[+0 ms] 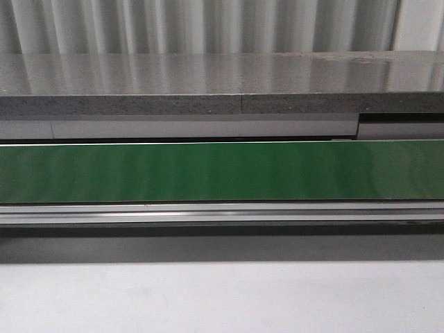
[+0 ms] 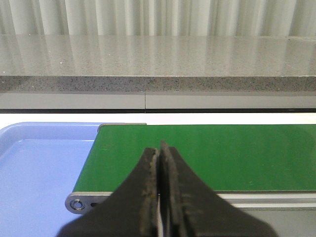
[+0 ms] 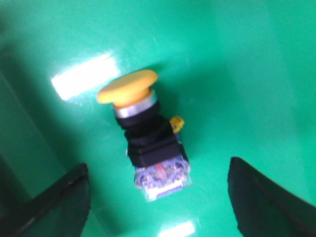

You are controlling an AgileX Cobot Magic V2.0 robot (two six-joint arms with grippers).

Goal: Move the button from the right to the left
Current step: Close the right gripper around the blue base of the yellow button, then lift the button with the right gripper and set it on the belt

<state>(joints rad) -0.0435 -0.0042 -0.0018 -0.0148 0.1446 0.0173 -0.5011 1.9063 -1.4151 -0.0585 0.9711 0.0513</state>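
My right gripper's fingers stand either side of the button's blue-and-clear body [image 3: 163, 176] but still hover above it, so it is too early to close before reaching lower.
In the right wrist view the button [image 3: 146, 133] lies on its side on a glossy green surface [image 3: 247, 74], yellow mushroom cap away from the fingers, black collar and blue-and-clear body toward them. My right gripper [image 3: 158, 190] is open, its two dark fingertips [image 3: 59, 197] standing either side of the button's body without touching it. In the left wrist view my left gripper [image 2: 160, 150] is shut and empty, held over the near edge of the green conveyor belt [image 2: 222, 153]. Neither gripper nor the button shows in the front view.
A blue tray [image 2: 39, 163] sits by the belt's end in the left wrist view. The green belt [image 1: 222, 172] runs across the front view, with a metal rail [image 1: 222, 211] in front and a grey stone ledge [image 1: 222, 104] behind.
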